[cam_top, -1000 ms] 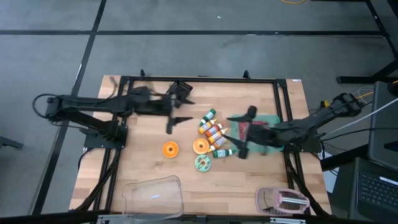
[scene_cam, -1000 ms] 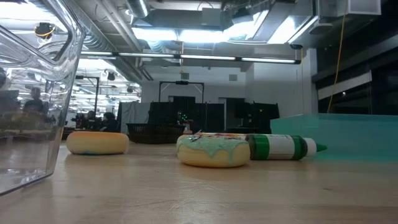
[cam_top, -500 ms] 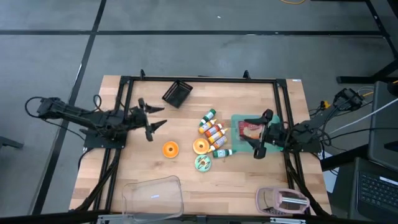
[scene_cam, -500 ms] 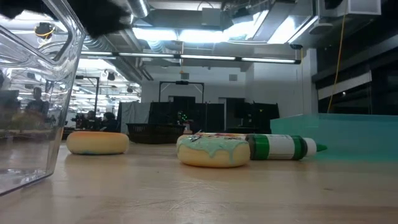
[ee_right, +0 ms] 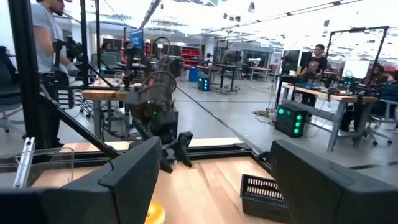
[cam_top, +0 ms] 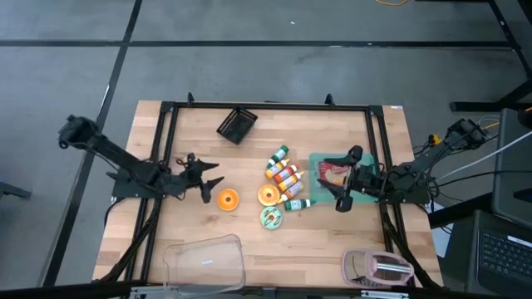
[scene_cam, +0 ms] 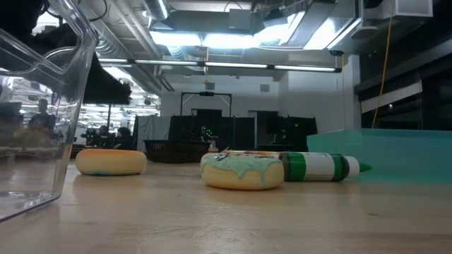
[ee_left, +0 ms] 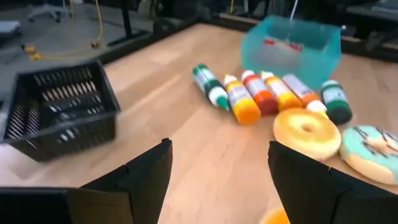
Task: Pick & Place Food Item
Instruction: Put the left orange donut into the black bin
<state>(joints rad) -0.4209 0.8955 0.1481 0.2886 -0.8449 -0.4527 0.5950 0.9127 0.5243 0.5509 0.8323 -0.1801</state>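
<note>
My left gripper is about to pick up the orange donut by its ring (cam_top: 222, 199) beside the hole, so it can put the donut in the black basket (cam_top: 238, 124).
Three donuts lie flat on the wooden table: an orange one (cam_top: 228, 199), a yellow one (cam_top: 268, 195) (ee_left: 306, 130) and a green-frosted one (cam_top: 272, 218) (scene_cam: 242, 171). My left gripper (cam_top: 204, 178) (ee_left: 217, 180) stands open just left of the orange donut, low over the table and pointing toward the table's right. My right gripper (cam_top: 345, 178) (ee_right: 214, 180) is open above the teal bin (cam_top: 320, 162), pointing toward the table's left. Neither has anything between its fingers.
Several sauce bottles (cam_top: 284, 176) (ee_left: 267, 93) lie side by side between the donuts and the teal bin, which holds a red packet (cam_top: 335, 174). A black basket (cam_top: 237, 124) (ee_left: 59, 115) sits at the far side, a clear container (cam_top: 204, 262) (scene_cam: 35, 106) at the near edge, a pink item (cam_top: 378, 267) near right.
My left gripper has come from beside the black basket down and toward the table's near-left, rolling as it went, and now sits low beside the orange donut. My right gripper has drawn back a little toward the table's right edge, over the teal bin. Both stay open.
</note>
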